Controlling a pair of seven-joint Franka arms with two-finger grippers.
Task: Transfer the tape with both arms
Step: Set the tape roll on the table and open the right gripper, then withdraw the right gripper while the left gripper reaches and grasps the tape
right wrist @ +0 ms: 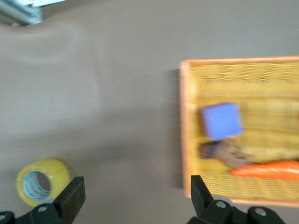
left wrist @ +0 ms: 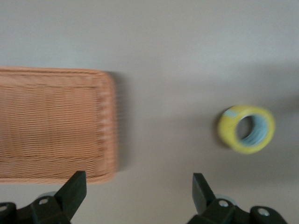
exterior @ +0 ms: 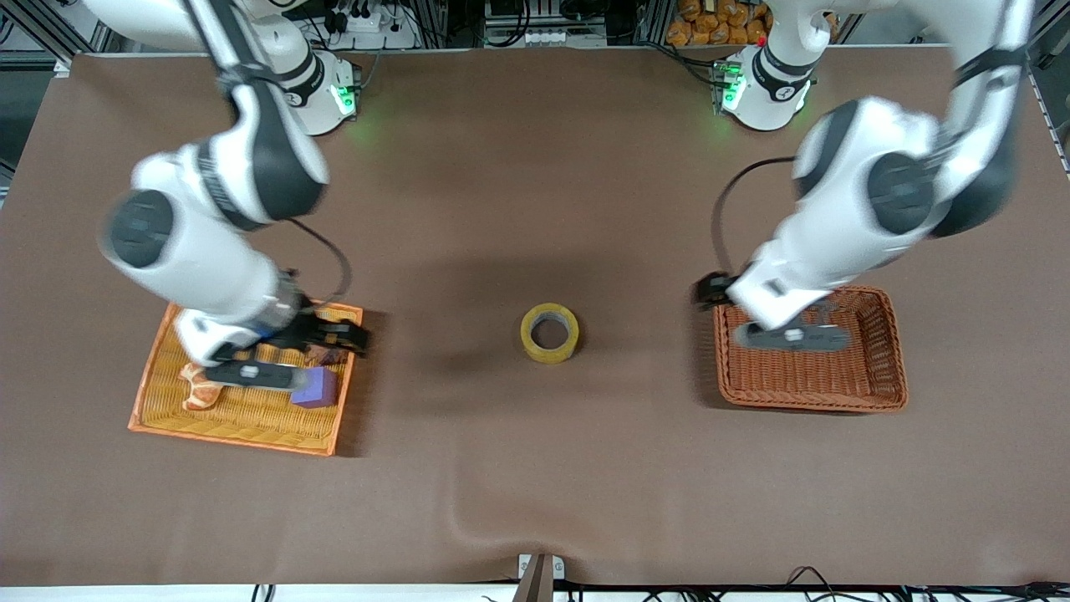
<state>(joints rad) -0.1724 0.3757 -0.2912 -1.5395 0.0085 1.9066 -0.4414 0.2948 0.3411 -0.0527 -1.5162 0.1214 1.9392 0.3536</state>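
Observation:
The yellow tape needs to go to the brown wicker basket (exterior: 811,393). My left gripper should grab the yellow tape by its ring side (exterior: 571,326) next.
The tape (exterior: 549,333), a yellow roll with a pale core, lies flat on the brown table midway between the two arms. It also shows in the left wrist view (left wrist: 246,129) and in the right wrist view (right wrist: 43,181). My right gripper (exterior: 343,334) is open and empty in the air over the edge of the orange tray (exterior: 234,422), at the side toward the tape; in its own view it (right wrist: 136,191) is over bare table. My left gripper (exterior: 710,293) is open and empty over the corner of the brown basket (exterior: 811,393); it also shows in its own view (left wrist: 138,186).
The orange tray (right wrist: 187,140) holds a purple cube (exterior: 315,387), a brown item (right wrist: 224,153) and an orange item (exterior: 201,389). The brown wicker basket (left wrist: 51,126) stands toward the left arm's end. The brown table cover has a wrinkle (exterior: 468,522) near the front edge.

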